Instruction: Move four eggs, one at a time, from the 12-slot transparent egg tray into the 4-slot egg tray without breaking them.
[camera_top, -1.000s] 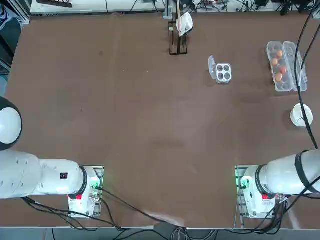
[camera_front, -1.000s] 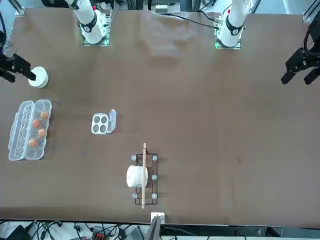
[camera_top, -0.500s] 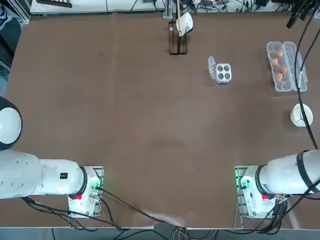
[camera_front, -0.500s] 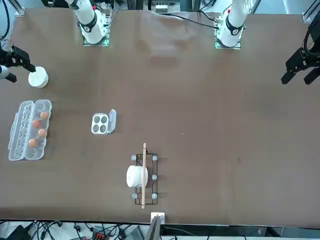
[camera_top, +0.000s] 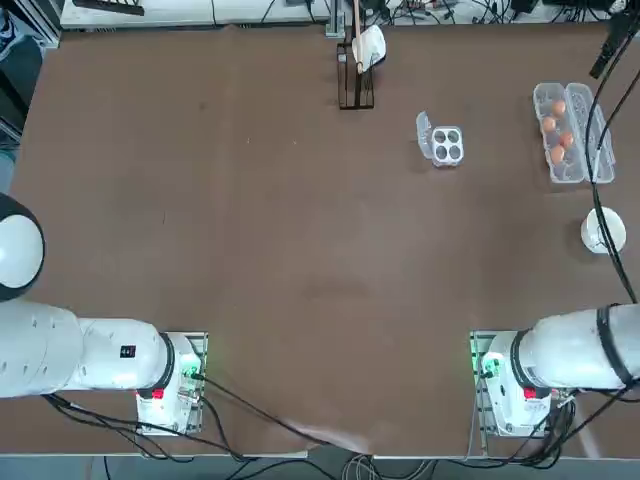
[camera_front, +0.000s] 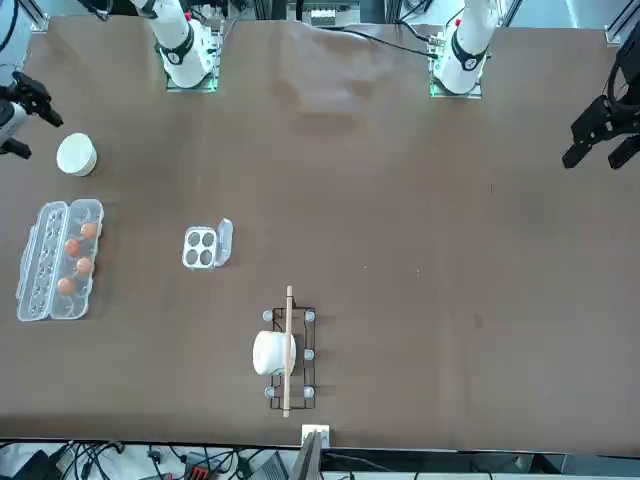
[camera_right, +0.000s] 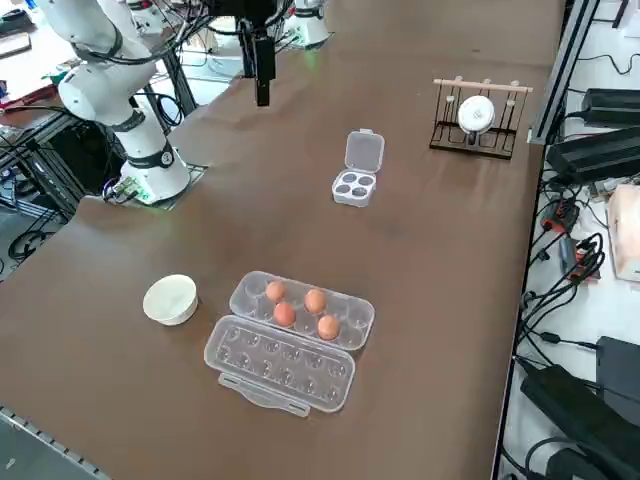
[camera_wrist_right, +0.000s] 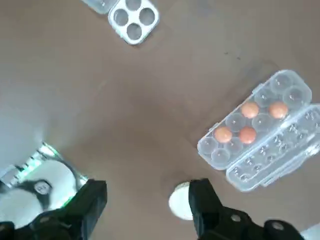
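Next, my right gripper grabs the egg by its exposed sides, since the egg sits deep in its clear cup (camera_wrist_right: 222, 134).
Four orange-brown eggs (camera_right: 275, 290) (camera_right: 315, 299) (camera_right: 284, 314) (camera_right: 327, 326) sit in the middle cups of the 12-slot transparent egg tray (camera_right: 352, 305), whose lid lies open beside it. The same tray (camera_top: 572, 170) lies near the table's right edge in the top view. The 4-slot egg tray (camera_right: 352, 186) stands further in, its cups bare and its small lid (camera_right: 364, 152) open. My right gripper (camera_wrist_right: 147, 200) hangs high above the table (camera_right: 262, 88), well away from both trays. It is open with nothing between its fingers (camera_wrist_right: 202, 200).
A round white bowl (camera_right: 171, 299) stands close to the long carton, on the side nearer my base. A dark rack with a white roll (camera_right: 478, 115) stands at the far edge. The table's right edge runs just past the carton.
My right gripper has drifted over the table's right side, away from above the bowl, still open. Eggs, trays and bowl have not moved.
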